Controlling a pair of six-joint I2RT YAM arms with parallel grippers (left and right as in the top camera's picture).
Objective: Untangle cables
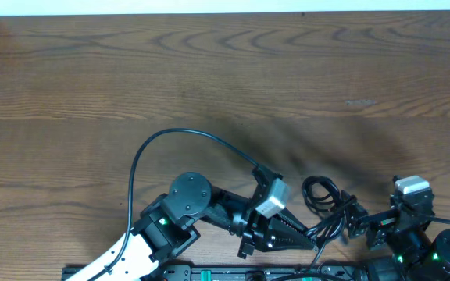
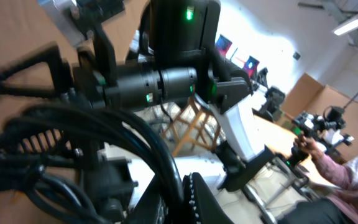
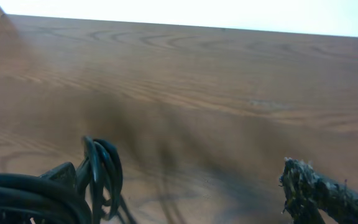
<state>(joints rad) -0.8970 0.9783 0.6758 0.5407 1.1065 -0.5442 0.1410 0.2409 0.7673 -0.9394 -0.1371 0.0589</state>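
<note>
Next, to untangle the cables, my right gripper grips the tangled heap (image 1: 339, 222) (image 3: 102, 177) on the side away from my left gripper and leaves loops free.
The cables (image 1: 319, 193) are thin black cords. They hang in the air near the table's front edge as a small coil with a tangled bunch (image 1: 339, 222) trailing right of it. My left gripper (image 1: 306, 234) points right and is shut on a black cord; in the left wrist view the cord (image 2: 157, 155) runs down between the closed fingers (image 2: 199, 202). My right gripper (image 1: 356, 223) faces left just beside the tangle and stands open. In the right wrist view, cable loops (image 3: 102, 174) stand at the lower left and one fingertip (image 3: 312, 190) shows at the lower right.
A thicker black arm cable (image 1: 180, 136) arches over the wood table (image 1: 225, 70) from the left arm (image 1: 187, 197). The right arm's base (image 1: 424, 250) sits at the bottom right corner. The table's front edge lies right below both grippers.
</note>
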